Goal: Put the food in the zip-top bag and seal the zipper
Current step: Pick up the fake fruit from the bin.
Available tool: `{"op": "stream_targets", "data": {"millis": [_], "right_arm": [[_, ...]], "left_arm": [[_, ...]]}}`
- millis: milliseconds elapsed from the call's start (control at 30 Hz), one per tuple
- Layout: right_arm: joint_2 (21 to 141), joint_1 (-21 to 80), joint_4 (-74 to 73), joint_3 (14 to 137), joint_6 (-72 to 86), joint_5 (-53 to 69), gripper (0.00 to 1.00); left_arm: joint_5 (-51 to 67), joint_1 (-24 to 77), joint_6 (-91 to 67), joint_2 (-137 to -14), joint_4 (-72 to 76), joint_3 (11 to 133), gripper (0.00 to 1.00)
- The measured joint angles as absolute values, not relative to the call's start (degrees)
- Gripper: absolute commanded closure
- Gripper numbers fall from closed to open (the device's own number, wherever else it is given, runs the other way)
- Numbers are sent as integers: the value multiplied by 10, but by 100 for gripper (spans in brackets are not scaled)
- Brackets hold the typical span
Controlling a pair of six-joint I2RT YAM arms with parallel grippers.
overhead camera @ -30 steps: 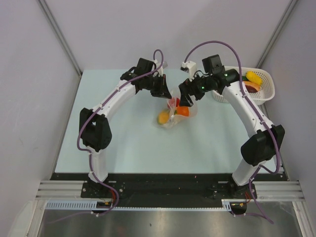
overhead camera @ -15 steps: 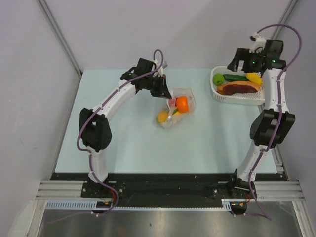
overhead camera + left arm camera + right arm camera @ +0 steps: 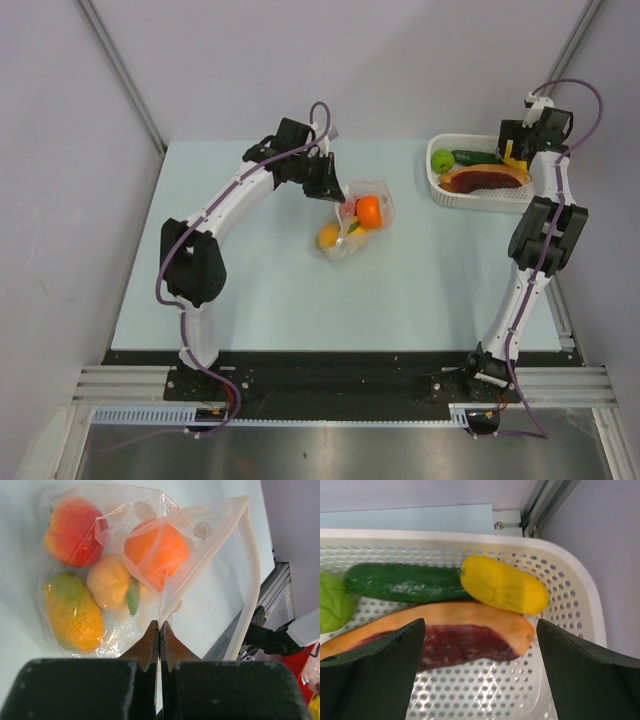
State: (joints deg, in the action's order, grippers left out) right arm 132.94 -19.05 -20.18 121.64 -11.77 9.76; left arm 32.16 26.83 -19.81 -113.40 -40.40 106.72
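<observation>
My right gripper grabs across the yellow piece's narrow width near one of its ends next, leaving the piece's other end to enter the bag's opening.
The clear zip-top bag (image 3: 352,248) lies mid-table with its mouth held up. My left gripper (image 3: 327,184) is shut on a thin edge of the bag (image 3: 212,527) near the mouth. The pale zipper (image 3: 252,575) curves off to the right. Inside sit an orange (image 3: 155,552), a red peach (image 3: 70,530), a pale yellow piece (image 3: 110,582) and a mango (image 3: 75,612). My right gripper (image 3: 517,152) hangs open and empty over the basket's food: a cucumber (image 3: 405,582), a yellow piece (image 3: 502,585), a green piece (image 3: 332,605) and a red-orange slab (image 3: 455,637).
The white perforated basket (image 3: 500,200) stands at the table's back right corner, close to the right wall and a metal frame post (image 3: 540,505). Grey walls enclose the table on three sides.
My right arm has swung from the bag to the basket at the back right, leaving the orange in the bag. The left gripper has kept its hold and place.
</observation>
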Motion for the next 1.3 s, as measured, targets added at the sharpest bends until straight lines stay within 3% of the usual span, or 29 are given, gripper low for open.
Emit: {"op": "stream_targets", "data": {"millis": [633, 800, 833, 1067, 1200, 1300], "right_arm": [[1457, -160, -79, 1262, -292, -28, 8], [1472, -159, -55, 1263, -302, -52, 24], [1473, -159, -51, 1263, -303, -57, 32], [1473, -155, -10, 1257, -300, -97, 63], [1437, -153, 7, 1202, -289, -103, 73], [1389, -149, 5, 1159, -266, -102, 87]], "left_arm": [[322, 250, -190, -1164, -435, 1100, 100], [322, 249, -189, -1166, -441, 1103, 100], [322, 249, -189, -1166, -441, 1103, 100], [322, 249, -189, -1171, -443, 1107, 100], [322, 249, -188, -1171, -443, 1113, 100], [324, 249, -189, -1171, -442, 1114, 100]]}}
